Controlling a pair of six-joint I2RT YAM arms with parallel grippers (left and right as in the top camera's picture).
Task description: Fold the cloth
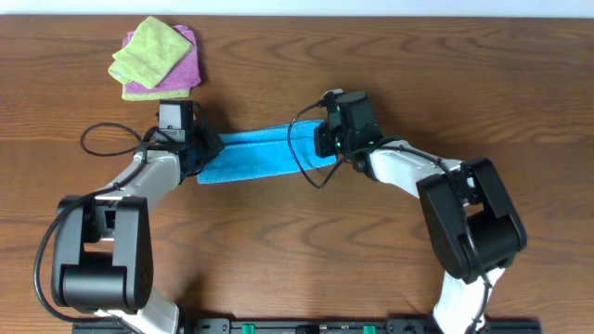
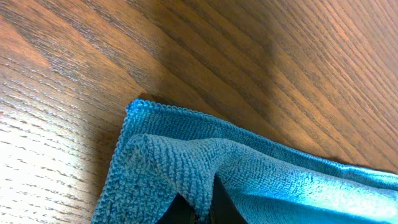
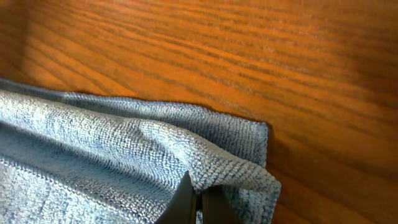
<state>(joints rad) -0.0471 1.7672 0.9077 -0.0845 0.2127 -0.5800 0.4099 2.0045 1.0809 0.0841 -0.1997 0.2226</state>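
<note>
The cloth's corner between my right gripper's fingers is over the cloth's flat lower layer. My right gripper should open now, as the sky-blue cloth (image 1: 255, 155) would settle folded.
The sky-blue cloth (image 1: 255, 155) lies as a narrow folded strip across the middle of the table, stretched between my two grippers. My left gripper (image 1: 192, 148) is shut on the cloth's left end; in the left wrist view its fingers (image 2: 202, 211) pinch a raised fold of the cloth (image 2: 186, 162). My right gripper (image 1: 329, 139) is shut on the right end; in the right wrist view its fingers (image 3: 199, 208) pinch the cloth's corner (image 3: 155, 149). Both ends sit low, near the table.
A lime-green folded cloth (image 1: 148, 51) lies on a purple folded cloth (image 1: 181, 76) at the back left of the wooden table (image 1: 371, 241). A black cable (image 1: 107, 139) loops beside the left arm.
</note>
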